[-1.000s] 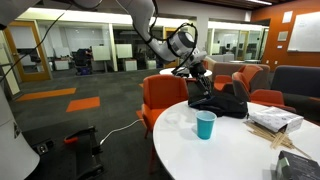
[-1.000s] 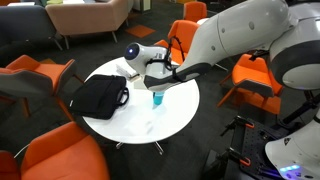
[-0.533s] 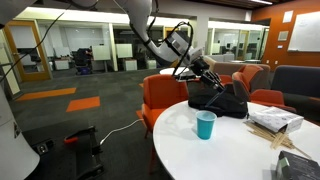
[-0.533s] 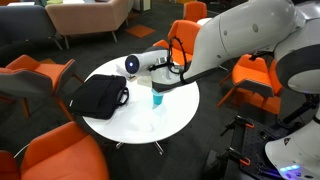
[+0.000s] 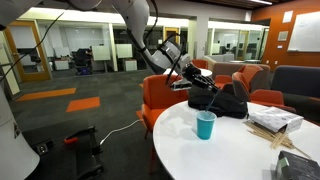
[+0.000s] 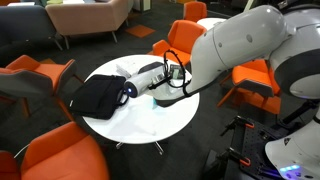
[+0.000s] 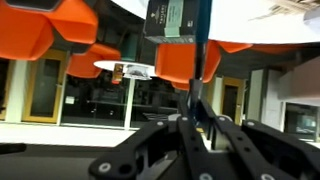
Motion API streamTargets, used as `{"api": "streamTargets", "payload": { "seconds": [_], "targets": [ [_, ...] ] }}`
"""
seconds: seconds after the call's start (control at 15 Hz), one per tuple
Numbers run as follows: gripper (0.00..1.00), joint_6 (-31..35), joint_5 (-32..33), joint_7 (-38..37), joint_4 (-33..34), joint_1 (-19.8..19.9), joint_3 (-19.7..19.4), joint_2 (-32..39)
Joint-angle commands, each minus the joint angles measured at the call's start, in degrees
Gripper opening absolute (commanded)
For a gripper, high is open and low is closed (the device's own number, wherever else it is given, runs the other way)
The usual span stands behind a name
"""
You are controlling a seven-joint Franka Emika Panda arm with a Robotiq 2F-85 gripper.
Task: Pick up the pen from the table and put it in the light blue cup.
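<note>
The pen [image 7: 200, 50] should stay in my gripper until it is over the cup's opening. The pen would fall outside if I opened now, because my gripper is above and past the cup's opening.
My gripper [image 7: 197, 112] is shut on the pen [image 7: 200, 50], a thin dark stick that pokes out past the fingertips in the wrist view. In an exterior view the gripper [image 5: 184, 74] hangs in the air above the far edge of the white round table [image 5: 235, 155], up and to the left of the light blue cup [image 5: 205, 125]. The cup stands upright on the table. In an exterior view my arm [image 6: 230, 50] reaches over the table [image 6: 150, 125] and mostly hides the cup.
A black bag [image 5: 222, 101] lies on the table behind the cup and also shows in an exterior view [image 6: 98, 95]. A box with pale wooden sticks [image 5: 275, 122] sits at the right. Orange chairs [image 5: 165, 95] ring the table.
The wrist has turned and the gripper has swung a little upward, still above the table with the pen in it. The cup has not moved.
</note>
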State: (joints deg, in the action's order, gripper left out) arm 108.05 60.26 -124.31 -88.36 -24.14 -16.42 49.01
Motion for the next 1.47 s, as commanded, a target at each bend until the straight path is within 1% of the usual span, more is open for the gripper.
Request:
{"api": "streamTargets", "payload": {
  "seconds": [0.0, 0.2, 0.47, 1.0, 1.07, 1.13, 1.2, 1.4],
  "targets": [
    [0.02, -3.1, 4.9, -3.4, 2.3, 2.6, 4.3, 2.5],
    [0.02, -5.0, 7.0, -4.2, 4.3, 3.9, 6.3, 5.6],
    [0.02, -5.4, 10.2, -5.9, 6.1, 4.6, 7.6, 9.1],
    [0.02, -4.7, 13.5, -8.1, 7.9, 4.9, 10.0, 11.6],
    [0.31, -4.7, 13.8, -8.2, 7.9, 4.9, 10.1, 11.7],
    [0.32, -4.5, 13.8, -8.1, 7.7, 5.1, 10.4, 11.5],
    [0.38, -4.5, 13.6, -7.5, 7.2, 5.4, 10.8, 11.0],
    [0.65, -4.3, 12.8, -6.6, 5.0, 5.9, 11.6, 8.7]
  ]
}}
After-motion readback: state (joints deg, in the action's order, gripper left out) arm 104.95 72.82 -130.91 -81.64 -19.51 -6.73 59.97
